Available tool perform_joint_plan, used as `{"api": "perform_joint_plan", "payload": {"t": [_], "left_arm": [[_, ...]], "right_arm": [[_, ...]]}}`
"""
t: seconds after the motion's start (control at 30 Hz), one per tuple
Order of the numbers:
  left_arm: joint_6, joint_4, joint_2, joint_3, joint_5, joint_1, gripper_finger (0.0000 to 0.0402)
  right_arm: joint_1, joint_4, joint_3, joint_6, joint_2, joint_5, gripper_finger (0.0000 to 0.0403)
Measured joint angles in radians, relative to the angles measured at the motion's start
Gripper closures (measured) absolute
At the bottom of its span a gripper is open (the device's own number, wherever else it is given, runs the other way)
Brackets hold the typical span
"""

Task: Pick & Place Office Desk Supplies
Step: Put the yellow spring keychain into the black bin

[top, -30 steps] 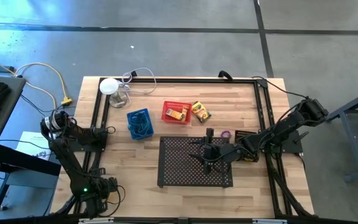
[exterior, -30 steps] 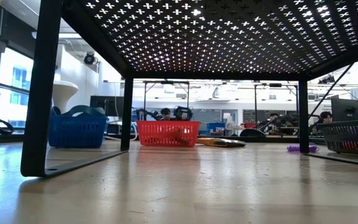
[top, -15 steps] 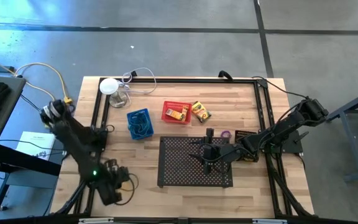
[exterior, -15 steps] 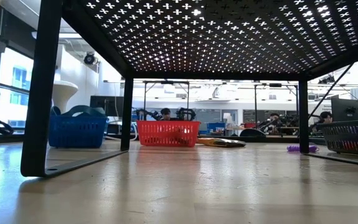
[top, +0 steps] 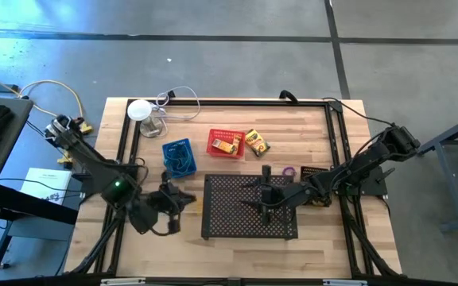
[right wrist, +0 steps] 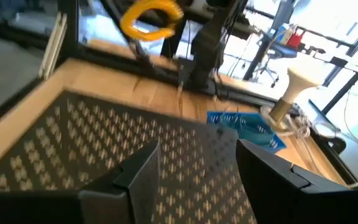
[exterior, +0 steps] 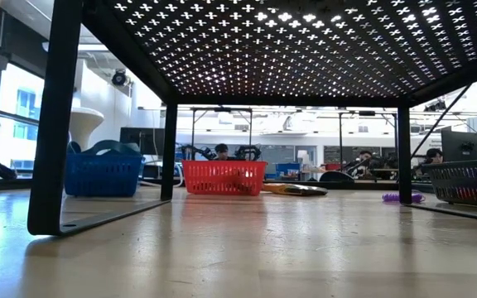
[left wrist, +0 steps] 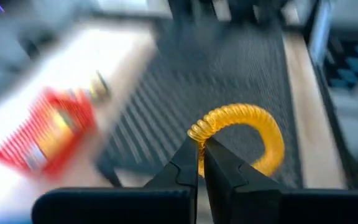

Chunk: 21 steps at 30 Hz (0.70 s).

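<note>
My right gripper should take the yellow spring keychain from my left gripper next, to put the keychain into the black bin.
My left gripper (top: 186,199) hangs above the table just left of the black perforated tray (top: 237,218), shut on a yellow coiled rubber-band loop (left wrist: 244,127); that loop also shows in the right wrist view (right wrist: 151,17). My right gripper (right wrist: 194,168) stands open over the tray's middle (top: 265,195), nothing between its fingers. A blue basket (top: 178,157), a red basket (top: 226,143) with a yellow crayon box in it, a second crayon box (top: 257,141), a purple loop (top: 289,171) and a black basket (top: 315,171) rest on the table. My left gripper pinches the yellow loop at one spot of its ring (left wrist: 197,132) between the tips of its two fingers. The rest of the ring stands out past the fingertips. The loop is lifted clear of the table and the tray.
A white round lamp with a clear cable (top: 140,109) stands at the far left. A black frame rail (top: 245,101) runs around the tabletop. In the low view the tray's legs (exterior: 52,124) stand close in front; bare wood lies near the front edge.
My left arm has swung from the table's near left corner up and toward the tray, going right and toward the far edge, and its gripper has tipped from pointing down to nearly level.
</note>
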Motion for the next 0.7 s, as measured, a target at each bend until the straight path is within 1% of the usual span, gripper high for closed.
{"api": "perform_joint_plan", "payload": {"t": [0.1,0.17,0.23,0.37,0.5,0.6,0.7], "left_arm": [[0.193,0.168,0.023,0.0,-0.142,0.031,0.0399],[0.333,0.274,0.055,0.0,-0.19,0.056,0.0399],[0.441,0.377,0.098,0.0,-0.223,0.087,0.0399],[0.591,0.584,0.197,0.0,-0.228,0.157,0.0399],[0.774,0.761,0.284,0.0,-0.229,0.203,0.0399],[0.868,0.881,0.325,0.0,-0.228,0.217,0.0399],[0.931,0.951,0.34,0.0,-0.226,0.223,0.0399]], "right_arm": [[0.0,0.06,0.0,0.0,0.0,0.0,0.0204],[0.0,0.099,0.0,0.0,0.0,-0.01,0.0204],[0.0,0.127,0.0,-0.003,-0.001,-0.032,0.0204],[0.0,0.183,0.0,-0.03,-0.001,-0.081,0.0204],[-0.008,0.197,0.0,-0.037,-0.001,-0.083,0.0204],[-0.019,0.199,0.0,-0.022,-0.001,-0.084,0.0204],[-0.032,0.198,0.0,-0.021,-0.001,-0.118,0.0204]]}}
